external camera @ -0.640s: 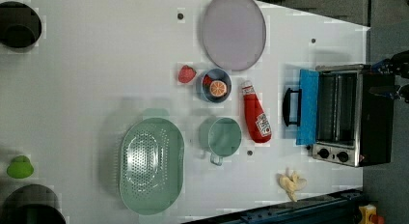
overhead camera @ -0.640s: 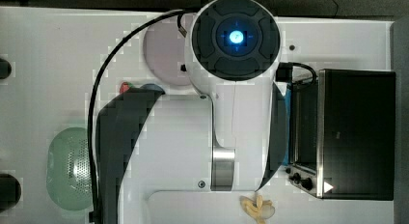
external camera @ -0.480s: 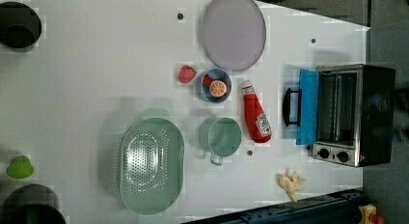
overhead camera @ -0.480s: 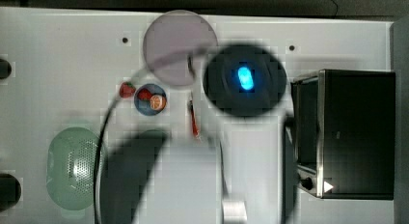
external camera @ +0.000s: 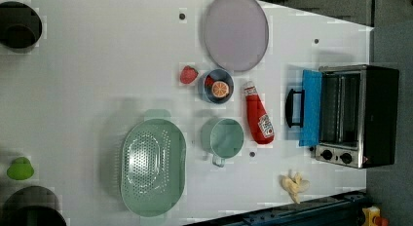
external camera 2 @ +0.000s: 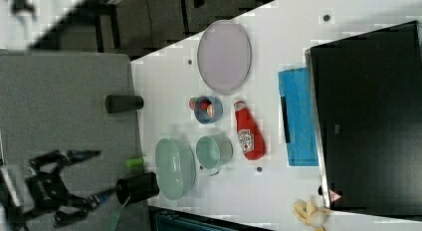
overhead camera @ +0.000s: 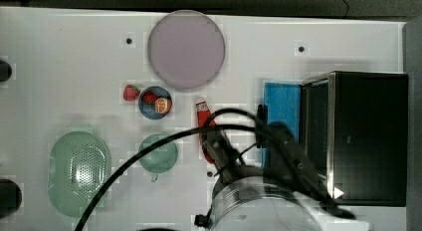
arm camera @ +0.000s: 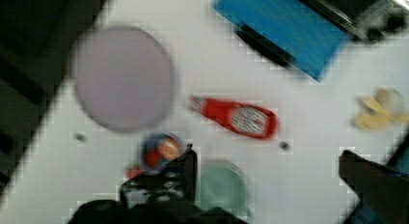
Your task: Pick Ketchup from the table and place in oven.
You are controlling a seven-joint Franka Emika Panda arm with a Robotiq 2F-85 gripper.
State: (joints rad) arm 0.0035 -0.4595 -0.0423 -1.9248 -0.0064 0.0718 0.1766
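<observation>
I will next use my gripper to grab the ketchup by its labelled lower part [external camera: 262, 129], so that I can place it in the oven [external camera: 360, 116].
The ketchup [external camera: 258, 120] lies on its side on the table [external camera: 97, 65], cap pointing at the purple plate. It also shows as the ketchup [external camera 2: 249, 132] and the ketchup [arm camera: 236, 117]. In the top view my arm [overhead camera: 259, 196] and its cable cover part of the ketchup [overhead camera: 202, 116]. The oven [external camera: 360, 116] stands at the left view's right, its door [external camera: 310, 106] folded down toward the bottle, blue inner face up. My gripper [arm camera: 267, 154] is open above the table, its fingers [arm camera: 189, 168] wide apart with nothing between them.
Beside the ketchup stand a green mug [external camera: 223, 137] and a blue bowl [external camera: 216, 85] holding fruit. A strawberry [external camera: 188, 75], a purple plate [external camera: 235, 31] and a green colander [external camera: 152, 166] lie further off. A banana [external camera: 293, 183] rests near the oven's knobs.
In the top view my arm has swung down toward the lower edge, uncovering the plate, bowl and part of the ketchup. Nothing on the table has moved.
</observation>
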